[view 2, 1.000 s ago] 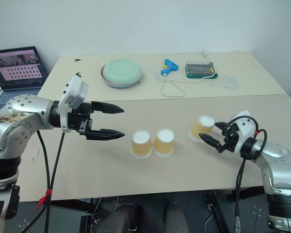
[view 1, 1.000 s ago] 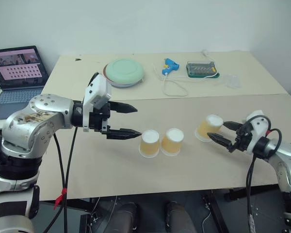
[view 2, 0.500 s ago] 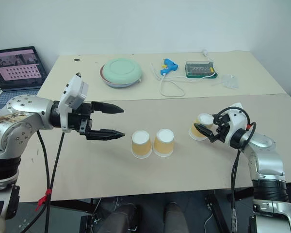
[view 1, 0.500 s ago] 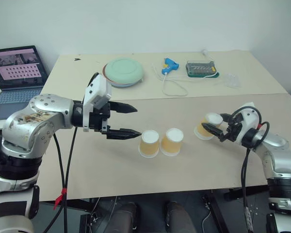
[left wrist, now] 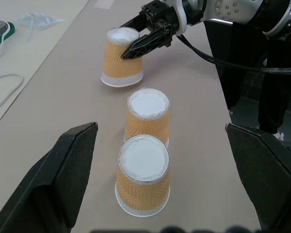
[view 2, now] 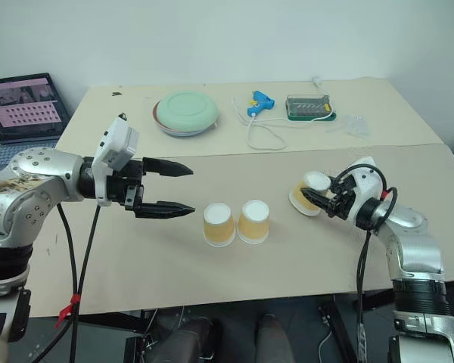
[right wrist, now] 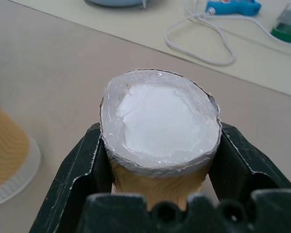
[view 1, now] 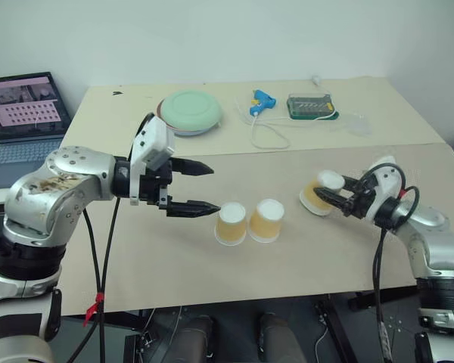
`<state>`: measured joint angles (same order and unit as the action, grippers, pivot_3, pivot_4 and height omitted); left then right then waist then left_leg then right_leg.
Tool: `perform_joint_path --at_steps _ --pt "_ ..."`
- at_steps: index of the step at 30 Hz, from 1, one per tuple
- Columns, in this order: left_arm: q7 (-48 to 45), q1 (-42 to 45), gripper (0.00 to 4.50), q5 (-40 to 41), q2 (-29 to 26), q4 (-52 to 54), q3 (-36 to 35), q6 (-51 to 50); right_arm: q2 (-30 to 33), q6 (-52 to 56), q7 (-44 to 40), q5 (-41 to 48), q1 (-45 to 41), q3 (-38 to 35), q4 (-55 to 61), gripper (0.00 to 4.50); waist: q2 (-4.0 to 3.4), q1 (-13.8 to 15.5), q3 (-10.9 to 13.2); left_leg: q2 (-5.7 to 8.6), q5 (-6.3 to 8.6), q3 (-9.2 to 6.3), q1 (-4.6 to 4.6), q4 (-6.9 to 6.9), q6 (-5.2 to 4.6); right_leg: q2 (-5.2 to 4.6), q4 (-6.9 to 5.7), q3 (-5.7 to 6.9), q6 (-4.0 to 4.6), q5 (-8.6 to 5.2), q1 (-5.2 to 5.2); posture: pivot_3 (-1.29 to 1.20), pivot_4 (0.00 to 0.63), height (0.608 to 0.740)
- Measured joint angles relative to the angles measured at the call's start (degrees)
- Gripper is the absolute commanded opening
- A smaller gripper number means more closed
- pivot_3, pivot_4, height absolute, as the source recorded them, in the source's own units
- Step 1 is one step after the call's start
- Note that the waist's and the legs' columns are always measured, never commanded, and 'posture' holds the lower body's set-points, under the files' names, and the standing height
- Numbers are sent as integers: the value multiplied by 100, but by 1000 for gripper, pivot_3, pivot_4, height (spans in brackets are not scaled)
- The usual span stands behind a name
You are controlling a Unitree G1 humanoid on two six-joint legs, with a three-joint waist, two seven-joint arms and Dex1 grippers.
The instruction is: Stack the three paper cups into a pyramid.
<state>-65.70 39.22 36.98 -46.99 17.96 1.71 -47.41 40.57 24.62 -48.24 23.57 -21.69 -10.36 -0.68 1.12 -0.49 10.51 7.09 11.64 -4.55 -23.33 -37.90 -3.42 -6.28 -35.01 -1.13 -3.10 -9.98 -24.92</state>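
Note:
The third cup still hangs beside the pair, short of the pair's white bases, so my right gripper should stay closed on the third paper cup for now. It needs to rise about 5 cm and move about 15 cm across, over the pair, before it lets go.
Two paper cups stand upside down side by side at the table's middle, white bases up. The third paper cup is to their right, tilted, and my right gripper is shut on its upper part near the white base, one finger on each side. Its rim stays low by the table. My left gripper hovers open just left of the pair, its lower fingertip close to the nearer cup and holding nothing.
A pale green bowl, a blue glue gun with a white cable and a green box lie along the far side of the table. A laptop sits off to the left.
My right gripper moved in to the left, closed on the third cup and tipped it. The left gripper and the two middle cups stayed put.

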Motion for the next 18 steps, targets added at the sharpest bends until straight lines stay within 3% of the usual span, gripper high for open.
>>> perform_joint_path --at_steps 4,8,15,18 --pt "15 -108 4500 -72 -5 -36 16 13 743 670 -551 733 -863 -167 627 2459 -17 -27 13 -1 -1 8 -9 1 1 1 -1 -8 -1 2 -12 0 150 740" --pt "5 -125 4500 -87 -5 -50 25 76 1446 1237 -1655 1432 -2150 -112 739 2459 -14 -26 14 -6 0 6 -9 5 -1 4 5 -1 0 1 -10 0 150 740" --pt "-10 -125 4500 -99 28 -89 86 109 1065 1760 -2860 1632 -3232 1042 242 2459 5 -50 14 -7 0 10 -11 4 -1 -1 4 -3 0 3 -14 0 150 740" --pt "-2 -124 4500 -95 39 -88 101 108 822 1705 -3166 1407 -3240 1623 233 2459 6 -34 15 -4 0 6 -24 4 -2 -1 -1 0 5 6 -29 0 150 740"
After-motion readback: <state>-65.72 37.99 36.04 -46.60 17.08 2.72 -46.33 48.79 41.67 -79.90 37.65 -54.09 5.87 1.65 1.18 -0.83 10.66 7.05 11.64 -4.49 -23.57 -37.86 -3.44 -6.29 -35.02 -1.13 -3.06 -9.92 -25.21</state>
